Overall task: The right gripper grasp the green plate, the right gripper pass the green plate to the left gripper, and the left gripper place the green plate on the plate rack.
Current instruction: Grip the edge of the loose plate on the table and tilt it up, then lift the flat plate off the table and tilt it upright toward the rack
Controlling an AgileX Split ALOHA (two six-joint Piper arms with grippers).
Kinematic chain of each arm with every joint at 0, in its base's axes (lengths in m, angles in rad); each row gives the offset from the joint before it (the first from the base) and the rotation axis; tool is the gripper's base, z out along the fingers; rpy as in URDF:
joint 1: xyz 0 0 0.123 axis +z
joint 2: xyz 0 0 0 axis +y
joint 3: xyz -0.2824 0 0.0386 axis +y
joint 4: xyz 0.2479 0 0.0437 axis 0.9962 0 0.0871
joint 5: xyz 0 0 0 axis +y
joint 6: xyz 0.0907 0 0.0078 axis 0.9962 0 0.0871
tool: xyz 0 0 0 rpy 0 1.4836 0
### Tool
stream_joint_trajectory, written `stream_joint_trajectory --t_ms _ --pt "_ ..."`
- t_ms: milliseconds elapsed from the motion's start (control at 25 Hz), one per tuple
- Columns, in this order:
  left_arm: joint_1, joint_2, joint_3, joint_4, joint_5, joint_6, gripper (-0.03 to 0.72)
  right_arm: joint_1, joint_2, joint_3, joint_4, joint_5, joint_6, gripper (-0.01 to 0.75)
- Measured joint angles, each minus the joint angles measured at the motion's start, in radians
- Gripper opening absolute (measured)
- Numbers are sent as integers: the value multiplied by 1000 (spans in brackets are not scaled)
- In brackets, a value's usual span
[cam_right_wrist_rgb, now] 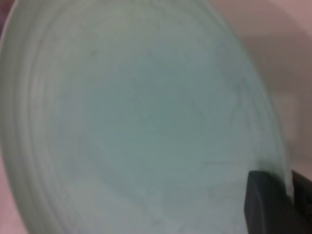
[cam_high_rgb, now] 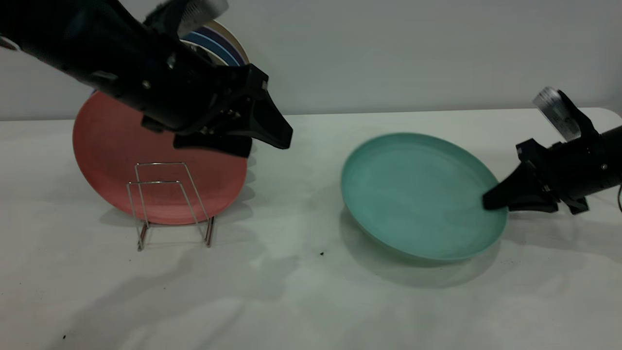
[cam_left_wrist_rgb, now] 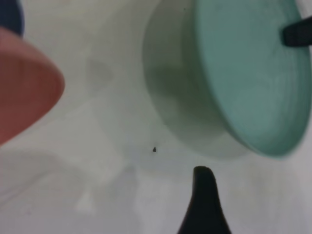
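Note:
I will next grab the green plate with my left gripper by its rim [cam_high_rgb: 344,172], opposite the held edge, to place the plate on the plate rack [cam_high_rgb: 167,204].
The green plate [cam_high_rgb: 418,194] is tilted with its face toward the camera, just above the white table [cam_high_rgb: 301,291], right of centre. My right gripper [cam_high_rgb: 491,201] is shut on its right rim, one finger on each side of the rim [cam_right_wrist_rgb: 287,195]. The plate fills the right wrist view [cam_right_wrist_rgb: 136,122] and also shows in the left wrist view [cam_left_wrist_rgb: 253,73]. My left gripper [cam_high_rgb: 267,146] hangs open and empty above the plate rack [cam_high_rgb: 167,204], well left of the green plate. Only one of its fingers [cam_left_wrist_rgb: 204,195] shows in the left wrist view.
A salmon-pink plate [cam_high_rgb: 112,146] stands upright in the rack, behind its front loops. Several more plates [cam_high_rgb: 223,43] stand behind it, mostly hidden by the left arm. A small dark speck [cam_high_rgb: 321,253] lies on the table.

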Motion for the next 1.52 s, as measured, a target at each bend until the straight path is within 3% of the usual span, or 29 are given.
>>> stream_joint_trajectory --t_ms 200,560,680,960,1040,1200,1440,1520 --pt "0 45 -9 -125 0 58 590 50 -42 0 3 79 -33 15" --pt "0 110 -9 -412 20 245 571 167 -95 0 3 113 -67 15" --pt "0 110 -9 -422 21 268 481 176 -95 0 13 139 -67 15" --pt "1 110 -9 -428 44 275 112 186 -95 0 34 166 -69 21" --pt "2 110 -9 -429 46 277 112 186 -95 0 39 169 -69 45" --pt "2 111 -10 -424 73 286 112 186 -100 0 73 189 -69 197" --pt "2 111 -10 -423 76 373 112 152 -208 0 95 188 -69 548" --pt "7 110 -10 -423 76 402 112 119 -273 0 95 190 -67 619"
